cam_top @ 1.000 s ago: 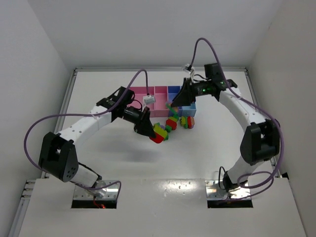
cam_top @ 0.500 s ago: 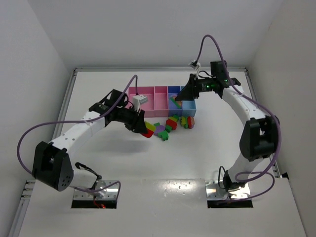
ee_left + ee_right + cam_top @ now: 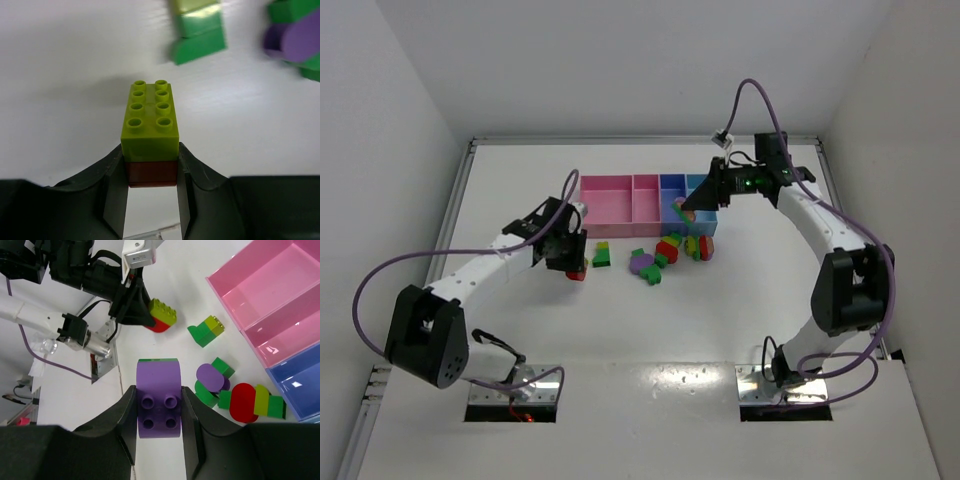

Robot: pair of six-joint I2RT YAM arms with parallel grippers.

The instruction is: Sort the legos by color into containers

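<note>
My left gripper should keep holding the stack, because the stack's shadow lies apart from it and the stack would fall onto the table if I opened now. I should move the stack about 5 cm to the left and lower it about 4 cm first, then let go.
My left gripper (image 3: 150,167) is shut on a yellow-green and red lego stack (image 3: 150,117) and holds it low over the white table; it also shows in the top view (image 3: 574,264). My right gripper (image 3: 158,407) is shut on a purple lego (image 3: 158,395) with a green piece under it, held above the table by the containers' front edge (image 3: 686,207). A green and yellow lego (image 3: 602,255) lies just right of the left gripper. A purple and green cluster (image 3: 645,265) and a red, yellow and green stack (image 3: 680,246) lie in front of the bins.
The joined bins stand at the back: wide pink (image 3: 605,198), narrow pink (image 3: 645,195), blue-violet (image 3: 671,186) and light blue (image 3: 708,222). The right wrist view shows the pink bins (image 3: 265,290) holding nothing. White walls enclose the table.
My left gripper has moved left with the yellow-green and red stack, away from the pile; the green and yellow lego now lies in the open. My right gripper has shifted slightly right with the purple lego.
</note>
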